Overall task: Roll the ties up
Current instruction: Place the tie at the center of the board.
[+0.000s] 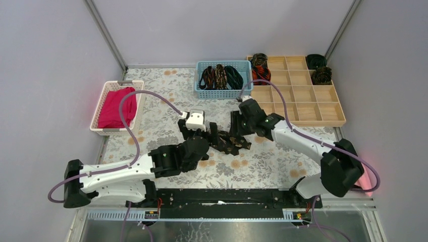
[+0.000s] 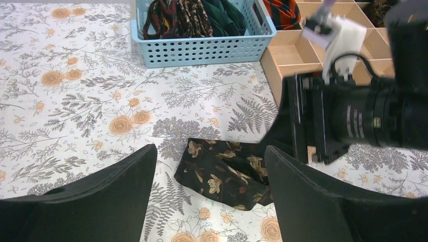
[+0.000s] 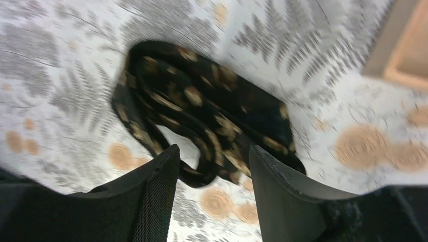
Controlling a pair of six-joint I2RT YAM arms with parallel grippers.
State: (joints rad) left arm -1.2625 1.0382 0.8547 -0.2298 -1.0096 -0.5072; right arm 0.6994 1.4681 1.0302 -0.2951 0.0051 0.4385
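I need to take hold of the black tie by a loose end point(image 1: 235, 145) point(image 3: 215, 150) with my right gripper next, so part of the tie stays free for my left gripper.
A black tie with gold-brown flecks point(image 1: 230, 145) lies loosely bunched on the flowered tablecloth at the centre. My left gripper point(image 1: 213, 135) is open just left of it. In the left wrist view the tie's folded wide end point(image 2: 227, 174) lies on the cloth between my open fingers point(image 2: 211, 151), untouched. My right gripper point(image 1: 236, 132) is open just above the tie's right part. The blurred right wrist view shows the tie's loops point(image 3: 202, 111) below its open fingers point(image 3: 213, 148). Neither gripper holds anything.
A blue basket point(image 1: 201, 92) at the back holds several unrolled ties. A wooden compartment tray point(image 1: 298, 98) at the back right holds several coiled ties, such as one point(image 1: 261, 74). A white basket point(image 1: 101, 128) at the left holds a magenta cloth point(image 1: 117, 107).
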